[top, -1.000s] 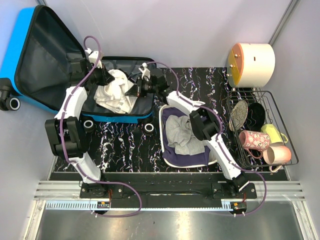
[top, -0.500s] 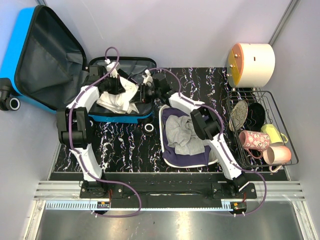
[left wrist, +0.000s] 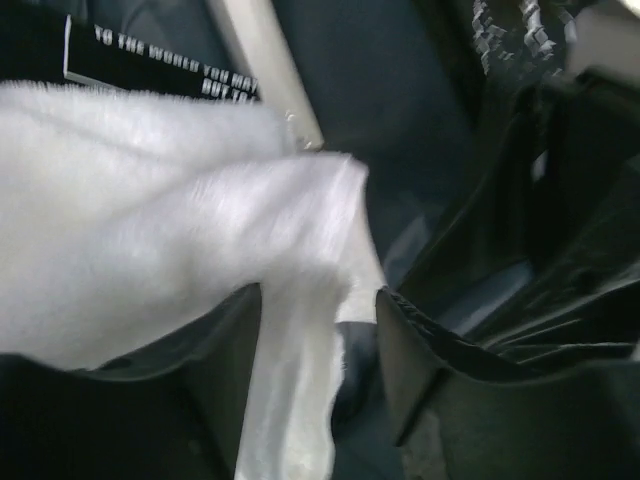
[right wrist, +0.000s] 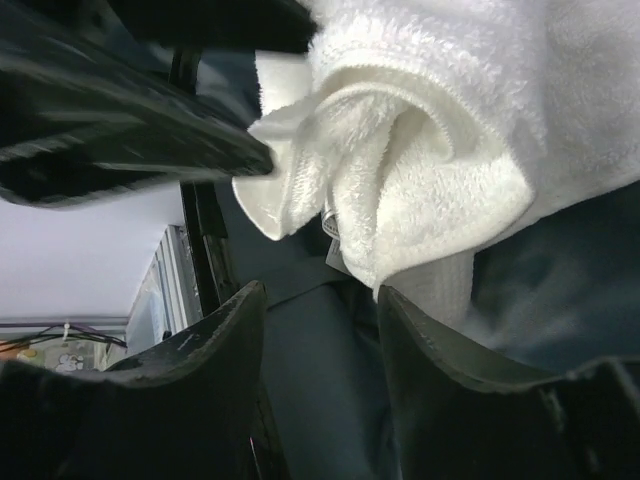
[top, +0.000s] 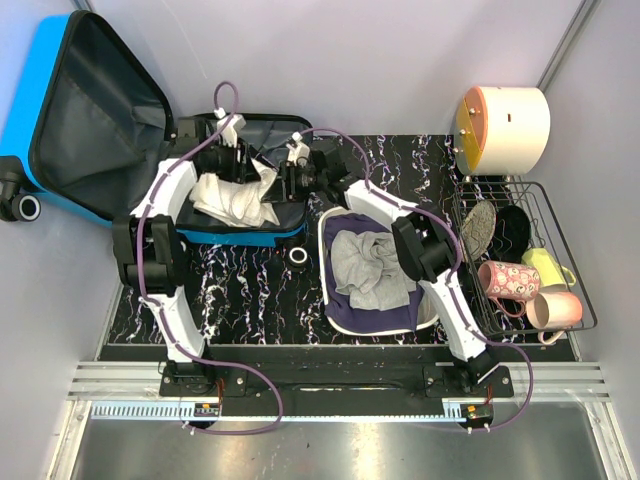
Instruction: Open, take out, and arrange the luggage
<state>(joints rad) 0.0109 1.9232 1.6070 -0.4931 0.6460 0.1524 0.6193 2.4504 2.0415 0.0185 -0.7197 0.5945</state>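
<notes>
To take the towel out, my left gripper next needs to grab the white towel's left side [left wrist: 309,287], leaving another edge for my right gripper.
The luggage [top: 40,90] lies open at the back left, its blue lid propped up and its dark grey lining showing. A white towel [top: 232,198] lies crumpled in its lower half. My left gripper [top: 240,168] hovers at the towel's far edge, open. In the left wrist view a strip of towel [left wrist: 300,380] hangs loose between the left gripper's [left wrist: 318,295] fingers. My right gripper [top: 282,185] is at the towel's right edge, open. In the right wrist view the right gripper [right wrist: 320,290] has only lining between its fingers, with the towel [right wrist: 450,120] just past the tips.
A basin [top: 330,300] with a white rim holds a grey cloth [top: 368,265], right of the suitcase. A wire rack [top: 520,195] with mugs stands at the far right, behind it a round white and orange container [top: 505,128]. A suitcase wheel [top: 297,257] faces the basin.
Both grippers have gone from shut to open and let go of the white towel, which has settled in the suitcase. The left arm has swung right and slightly nearer the front over it.
</notes>
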